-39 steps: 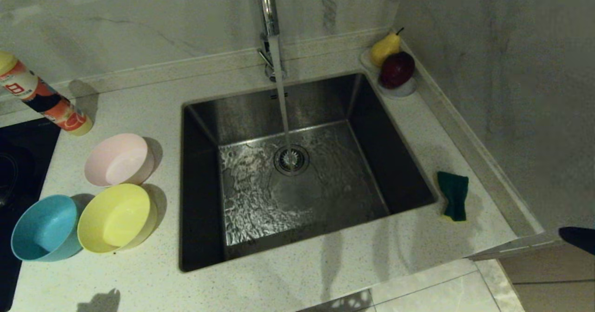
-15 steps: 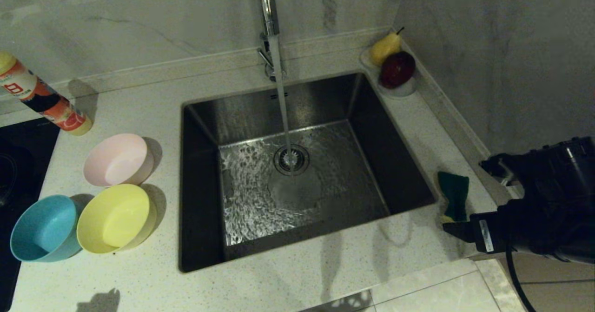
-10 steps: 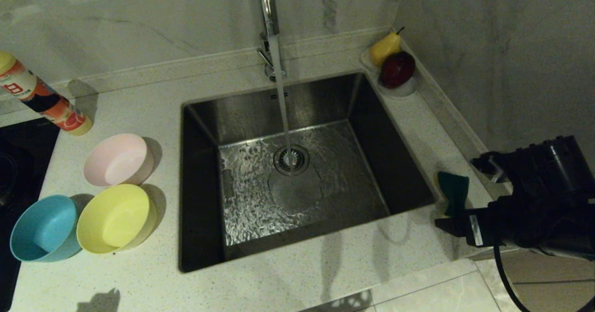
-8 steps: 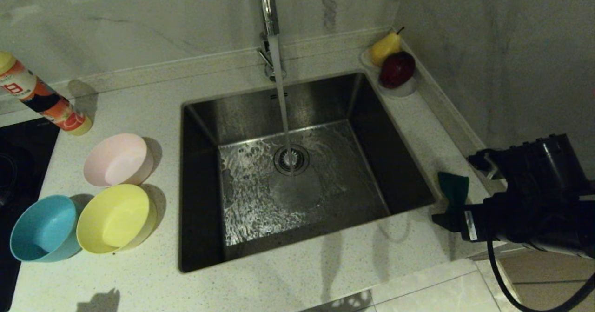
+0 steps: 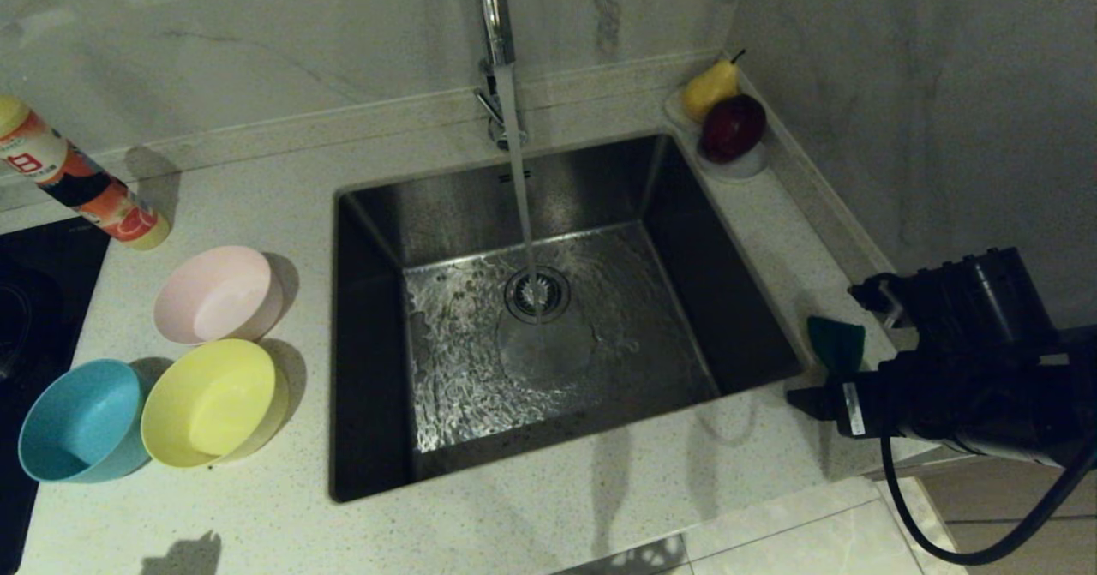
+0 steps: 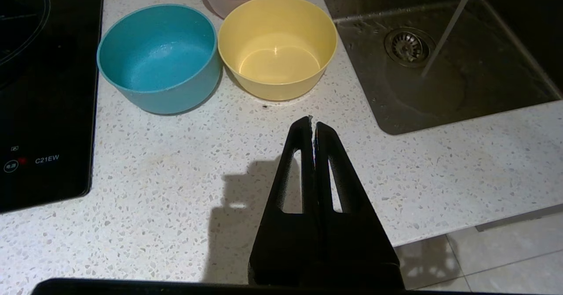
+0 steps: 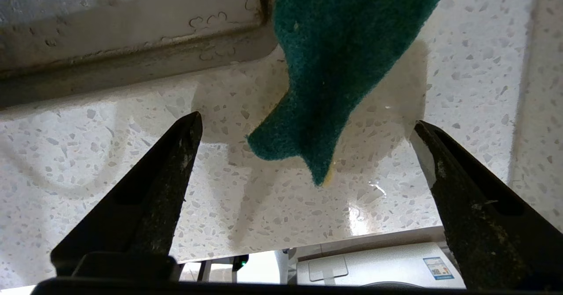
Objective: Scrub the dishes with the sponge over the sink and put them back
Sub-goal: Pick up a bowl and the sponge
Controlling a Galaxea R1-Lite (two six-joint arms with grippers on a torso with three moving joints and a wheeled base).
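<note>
My right gripper should grab the sponge by its narrow middle (image 5: 842, 366) next, so the sponge's wide green side (image 5: 834, 337) stays free to scrub the bowls.
Three dishes stand left of the sink (image 5: 367, 361): a pink bowl (image 5: 218, 294), a yellow bowl (image 5: 210, 402) and a blue bowl (image 5: 83, 421). The green-faced sponge (image 5: 836, 342) lies on the counter right of the sink. My right gripper (image 5: 823, 345) hangs open over the sponge's near end. In the right wrist view the sponge (image 7: 343, 44) reaches in between the spread fingers of that gripper (image 7: 305, 121), touching neither. My left gripper (image 6: 313, 121) is shut and empty over the counter, short of the yellow bowl (image 6: 277, 44) and the blue bowl (image 6: 158, 57).
The tap (image 5: 495, 35) runs water onto the sink floor just in front of the drain strainer (image 5: 537, 294). A saucer with a pear and an apple (image 5: 728, 125) sits in the back right corner. A bottle (image 5: 77, 176) and a black hob (image 5: 34, 301) are at the left. A wall rises close on the right.
My right arm has come in from the right and moved over the sponge, now covering its near end. The bowls, the sponge and the left gripper have stayed put.
</note>
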